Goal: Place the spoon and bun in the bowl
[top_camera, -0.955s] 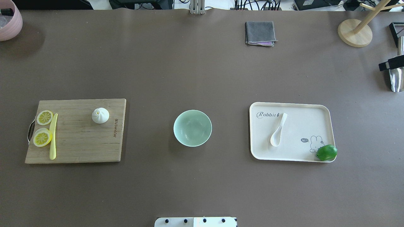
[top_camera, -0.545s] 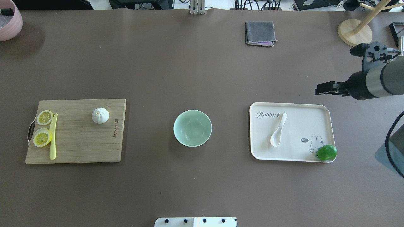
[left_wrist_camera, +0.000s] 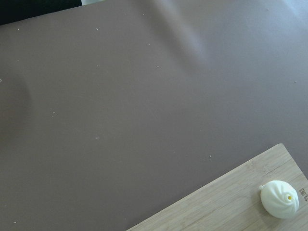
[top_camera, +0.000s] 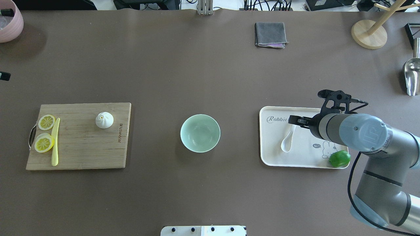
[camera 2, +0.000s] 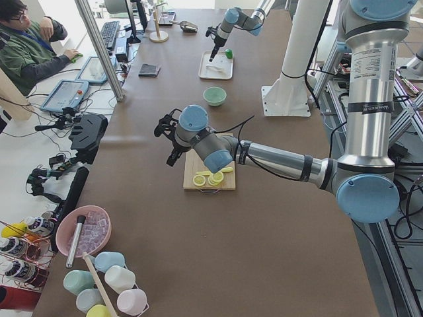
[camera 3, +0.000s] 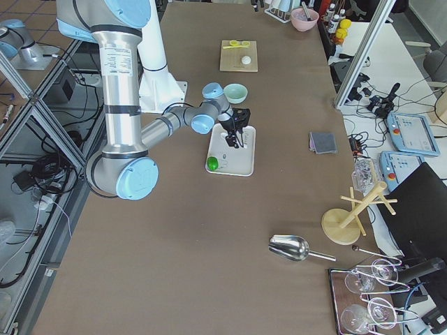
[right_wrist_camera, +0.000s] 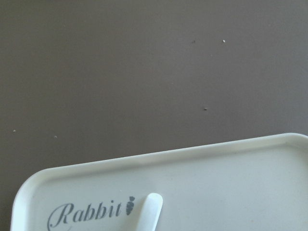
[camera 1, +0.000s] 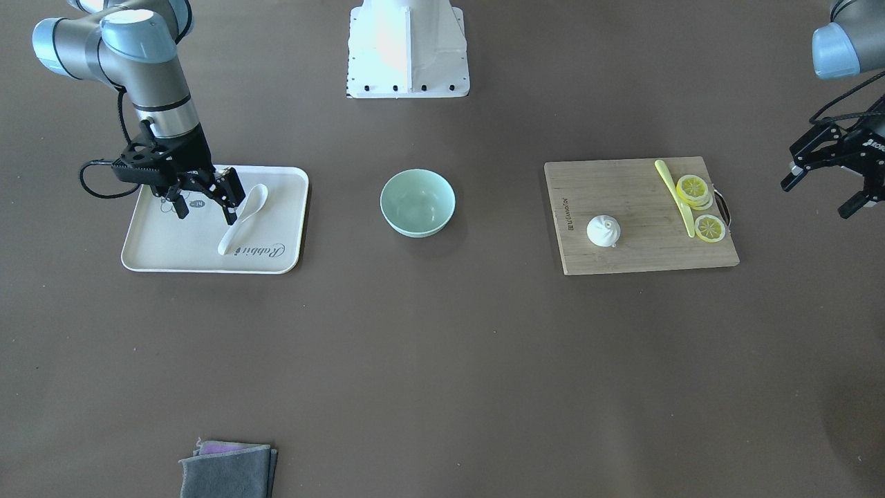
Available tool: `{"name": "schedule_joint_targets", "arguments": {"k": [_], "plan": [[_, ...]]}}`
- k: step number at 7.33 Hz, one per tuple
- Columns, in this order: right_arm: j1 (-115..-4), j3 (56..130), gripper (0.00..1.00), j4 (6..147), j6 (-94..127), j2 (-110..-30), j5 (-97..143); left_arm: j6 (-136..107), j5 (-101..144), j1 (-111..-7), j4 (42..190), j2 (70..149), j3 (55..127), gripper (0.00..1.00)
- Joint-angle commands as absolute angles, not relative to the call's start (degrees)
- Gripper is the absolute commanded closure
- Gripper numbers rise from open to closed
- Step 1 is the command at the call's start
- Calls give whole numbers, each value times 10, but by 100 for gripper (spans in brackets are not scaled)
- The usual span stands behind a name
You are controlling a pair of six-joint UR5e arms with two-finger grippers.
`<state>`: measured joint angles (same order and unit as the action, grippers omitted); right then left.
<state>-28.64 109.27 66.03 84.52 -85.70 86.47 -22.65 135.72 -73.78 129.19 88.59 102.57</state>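
My right gripper grips the white spoon by its handle (camera 1: 234, 232) next, to put the spoon in the mint-green bowl (camera 1: 417, 204).
The white spoon (top_camera: 288, 137) lies on the cream tray (top_camera: 315, 113), scoop toward the robot; it also shows in the front view (camera 1: 243, 216), and its handle tip shows in the right wrist view (right_wrist_camera: 149, 211). My right gripper (camera 1: 206, 207) hangs open and empty just above the tray beside the spoon's handle; the overhead view shows it (top_camera: 299, 121) partly hidden by the arm. The mint-green bowl (top_camera: 200, 133) stands empty at mid-table. The white bun (top_camera: 104, 120) sits on the wooden board (top_camera: 82, 150). My left gripper (camera 1: 819, 197) is open and empty, off the board's outer side.
Two lemon slices (top_camera: 46, 122) and a pale-yellow knife (top_camera: 55, 142) lie on the board's outer end. A green fruit (top_camera: 339, 158) sits on the tray's corner. A grey cloth (top_camera: 270, 34), wooden stand (top_camera: 369, 34), metal scoop (top_camera: 411, 78) and pink bowl (top_camera: 10, 19) line the far side.
My right arm has swept in from the table's right edge to over the tray beside the spoon's handle. A tip of my left gripper has appeared at the left edge. No object moved.
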Motion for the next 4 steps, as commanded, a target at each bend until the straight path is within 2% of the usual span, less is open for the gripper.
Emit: {"name": "schedule_joint_targets", "arguments": {"k": [1, 2, 3, 4], "plan": [[-261, 1060, 9, 659, 884, -838, 831, -227, 1354, -737, 1292, 886, 1027, 1], [-252, 1059, 20, 660, 892, -838, 818, -227, 1354, -737, 1292, 885, 1027, 1], [-251, 1058, 45, 661, 892, -838, 817, -226, 1353, -737, 1292, 885, 1026, 1], [-248, 1058, 85, 666, 889, -835, 818, -226, 1353, -737, 1292, 885, 1026, 1]]}}
